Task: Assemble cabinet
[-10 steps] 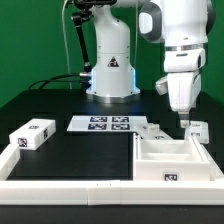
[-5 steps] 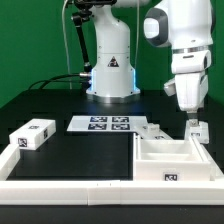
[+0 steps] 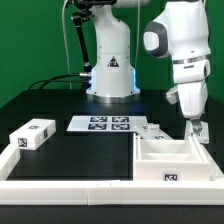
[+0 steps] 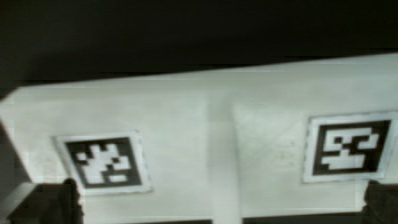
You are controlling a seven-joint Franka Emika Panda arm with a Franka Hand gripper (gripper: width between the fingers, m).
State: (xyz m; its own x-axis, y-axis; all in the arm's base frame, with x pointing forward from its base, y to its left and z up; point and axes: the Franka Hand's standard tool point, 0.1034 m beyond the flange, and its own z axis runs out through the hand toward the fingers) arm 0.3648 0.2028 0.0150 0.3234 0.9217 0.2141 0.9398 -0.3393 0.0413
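Note:
My fingers are level with the small white panel and around its raised line, so my gripper needs to close on the panel.
The white boxy cabinet body (image 3: 150,163) lies open side up at the exterior view's right front. Just behind it lies a small white tagged panel (image 3: 199,130), and another flat tagged panel (image 3: 157,131) lies to its left. My gripper (image 3: 195,122) is down at the small panel. In the wrist view that panel (image 4: 231,110) fills the picture with two tags showing. My gripper (image 4: 217,205) is open, with a dark fingertip (image 4: 43,204) at each side of the panel. A white tagged block (image 3: 33,133) lies far off at the exterior view's left.
The marker board (image 3: 103,124) lies flat in front of the robot base (image 3: 110,75). A long white border rail (image 3: 60,185) runs along the front of the black table, joining the cabinet body's corner.
The arm has swung toward the exterior view's right and come down, bringing the gripper onto the small panel behind the cabinet body. The parts have not moved.

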